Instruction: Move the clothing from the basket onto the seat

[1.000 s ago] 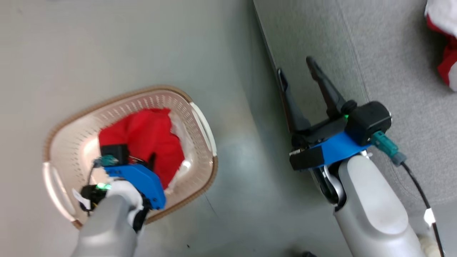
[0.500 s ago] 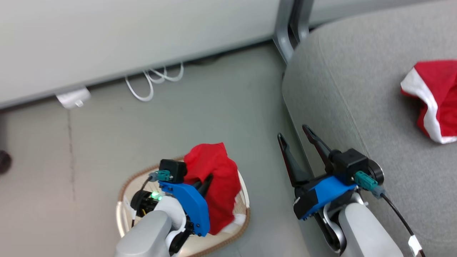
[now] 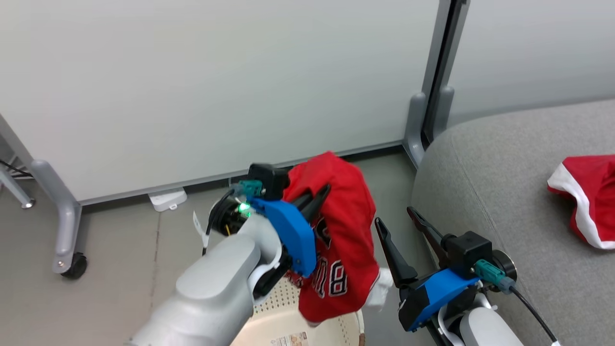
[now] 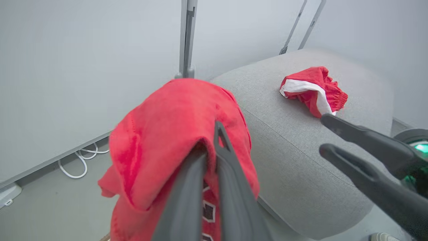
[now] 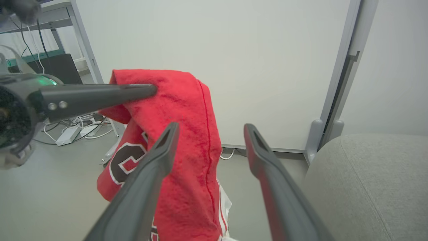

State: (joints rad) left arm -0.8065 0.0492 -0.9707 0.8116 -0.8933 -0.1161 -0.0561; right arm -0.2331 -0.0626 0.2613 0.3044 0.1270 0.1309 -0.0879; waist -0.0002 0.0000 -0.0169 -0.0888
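The top of the red jersey is already filled by my left gripper's fingers, so my right gripper needs to grab the jersey next by its slack hanging side edge (image 3: 362,231) (image 5: 203,160).
My left gripper (image 3: 321,193) is shut on a red jersey (image 3: 346,240) with black-and-white numerals, which hangs in the air above the cream basket (image 3: 331,331) at the bottom edge. In the left wrist view the cloth (image 4: 167,134) drapes over my closed fingers (image 4: 230,174). My right gripper (image 3: 395,216) stands open and empty just right of the hanging jersey, beside the grey seat (image 3: 504,182). Its fingers frame the jersey (image 5: 187,110) in the right wrist view. A second red garment with white panels (image 3: 586,197) lies on the seat (image 4: 284,140).
Pale partition panels (image 3: 216,86) stand behind, joined by a grey post (image 3: 432,96) close to the seat's corner. A wheeled grey leg (image 3: 62,226) is at the left. A white power block (image 3: 167,199) and cables (image 4: 78,164) lie on the floor by the wall.
My left gripper has lifted the red jersey up out of the basket. The head camera has tilted up, so the wall and seat top have come into view. The right gripper stays open.
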